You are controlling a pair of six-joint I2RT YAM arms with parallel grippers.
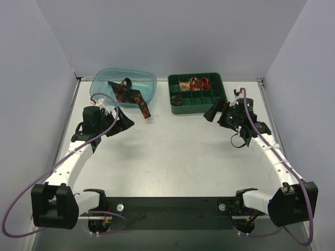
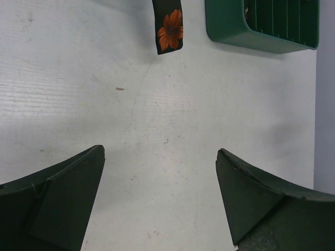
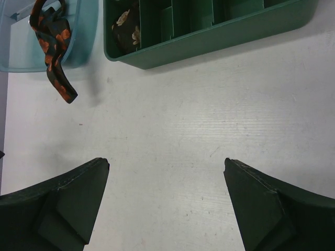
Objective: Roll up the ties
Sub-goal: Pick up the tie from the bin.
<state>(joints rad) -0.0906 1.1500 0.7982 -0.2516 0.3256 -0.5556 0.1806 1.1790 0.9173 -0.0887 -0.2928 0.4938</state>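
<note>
I will next use my left gripper to grab the black tie by its end hanging over the bin's front rim. This pulls the tie out lengthwise so it can be rolled.
A black tie with an orange-red pattern lies bunched in a clear blue bin. Its end hangs over the front rim onto the table. The left wrist view catches that end, and the right wrist view has the tie at top left. My left gripper hovers over the table just left of the hanging end, open and empty. My right gripper is open and empty, just in front of the green tray's right corner.
A green compartment tray stands at the back right of the bin, with rolled ties in its rear cells and a dark roll in a front-left cell. Purple cables run along both arms. Grey walls close in three sides.
</note>
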